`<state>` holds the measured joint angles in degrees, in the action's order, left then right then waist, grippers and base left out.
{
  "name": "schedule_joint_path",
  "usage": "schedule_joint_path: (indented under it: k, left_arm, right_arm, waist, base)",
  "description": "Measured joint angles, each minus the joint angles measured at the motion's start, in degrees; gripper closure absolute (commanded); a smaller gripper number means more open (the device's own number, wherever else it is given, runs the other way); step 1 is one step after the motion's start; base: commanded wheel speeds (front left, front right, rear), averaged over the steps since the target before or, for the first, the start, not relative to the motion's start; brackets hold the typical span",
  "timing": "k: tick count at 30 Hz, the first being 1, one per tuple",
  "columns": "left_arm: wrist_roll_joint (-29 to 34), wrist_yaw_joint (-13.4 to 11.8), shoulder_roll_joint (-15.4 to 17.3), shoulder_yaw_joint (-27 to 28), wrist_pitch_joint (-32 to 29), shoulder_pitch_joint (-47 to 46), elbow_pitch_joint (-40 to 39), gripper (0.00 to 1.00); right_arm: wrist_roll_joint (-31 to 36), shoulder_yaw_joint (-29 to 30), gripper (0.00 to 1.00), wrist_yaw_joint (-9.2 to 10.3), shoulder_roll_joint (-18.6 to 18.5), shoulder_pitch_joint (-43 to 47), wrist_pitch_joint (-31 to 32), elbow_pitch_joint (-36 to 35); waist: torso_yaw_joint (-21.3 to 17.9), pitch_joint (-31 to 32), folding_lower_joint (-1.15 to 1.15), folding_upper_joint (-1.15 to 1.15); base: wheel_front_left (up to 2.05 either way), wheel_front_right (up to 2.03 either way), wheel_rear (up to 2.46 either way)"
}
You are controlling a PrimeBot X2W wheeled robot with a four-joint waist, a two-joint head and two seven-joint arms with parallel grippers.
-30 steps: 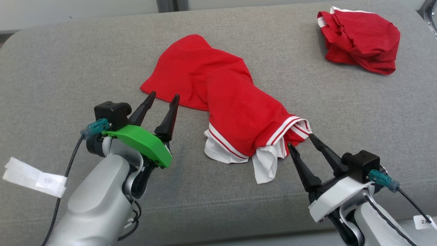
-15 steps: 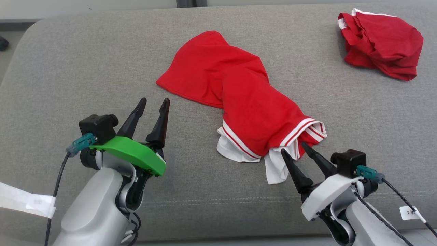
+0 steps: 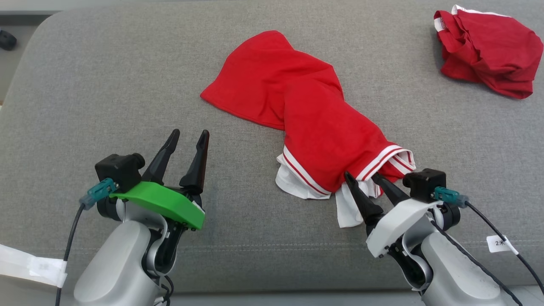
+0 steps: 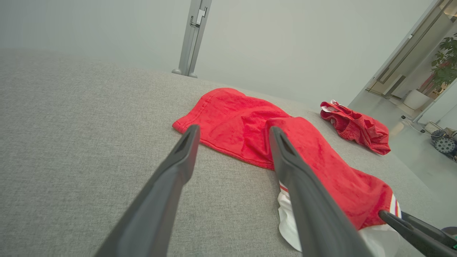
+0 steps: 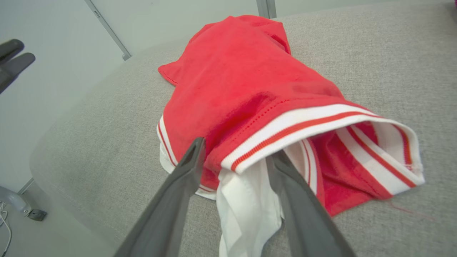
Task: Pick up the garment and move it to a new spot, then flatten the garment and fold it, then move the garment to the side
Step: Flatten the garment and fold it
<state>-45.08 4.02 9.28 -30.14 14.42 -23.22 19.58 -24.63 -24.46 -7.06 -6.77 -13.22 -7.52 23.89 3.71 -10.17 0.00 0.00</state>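
Observation:
Next, to pick up the garment, my right gripper grabs its striped hem [image 3: 368, 172], which arches up off the couch while the red cloth [image 3: 321, 117] lies slack behind it.
A red garment [image 3: 314, 119] with white-and-red striped trim lies crumpled along the grey couch [image 3: 106, 85], with white lining spilling from its near end. My right gripper [image 3: 360, 176] is at that striped hem, jaws open. In the right wrist view, my right gripper [image 5: 237, 150] has the hem edge and white cloth between its fingers, and the garment [image 5: 242, 71] runs away beyond them. My left gripper [image 3: 190, 132] hovers open over bare couch to the left of the garment, holding nothing. In the left wrist view, my left gripper [image 4: 234, 129] points at the garment's [image 4: 242, 117] far red part.
A second red garment [image 3: 488, 46] lies bunched at the couch's far right corner. A white paper strip [image 3: 29, 265] hangs at the lower left, and a small tag [image 3: 497, 243] hangs from the right arm's cable. The couch's front edge runs just below both arms.
The head camera has shifted. My right gripper has pushed forward onto the striped hem and its jaws have narrowed slightly. The left gripper stays open beside the garment.

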Motion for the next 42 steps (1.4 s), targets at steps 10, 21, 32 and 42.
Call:
schedule_joint_path:
  k: [10,21,32,42]
  left_arm:
    - [0.59,0.00,0.23,1.21,0.00,2.10,-1.29,0.00]
    - [2.46,-0.01,1.94,2.05,0.00,2.44,-1.05,0.00]
    - [2.78,0.01,2.52,1.51,-3.09,-1.70,2.42,0.00]
    - [1.70,-0.59,3.12,4.10,-8.83,-11.35,9.59,0.00]
  right_arm:
    - [-2.21,-0.07,1.00,0.00,0.53,-2.49,-3.25,-0.13]
    - [-27.73,7.19,1.00,0.00,3.42,-2.55,-5.34,-6.45]
    - [-36.62,10.84,1.00,0.01,3.38,-2.74,-5.66,-9.38]
    - [-37.86,11.66,1.00,0.01,3.27,-5.73,-5.92,-10.65]
  waist:
    - [-0.31,-0.34,0.00,0.00]
    - [-3.28,-0.41,0.00,0.00]
    - [-6.23,-2.89,0.00,0.00]
    - [-8.83,-7.51,0.00,0.00]
  base:
    - [0.00,0.00,0.00]
    - [0.00,0.00,0.00]
    - [0.00,0.00,0.00]
    - [0.00,0.00,0.00]
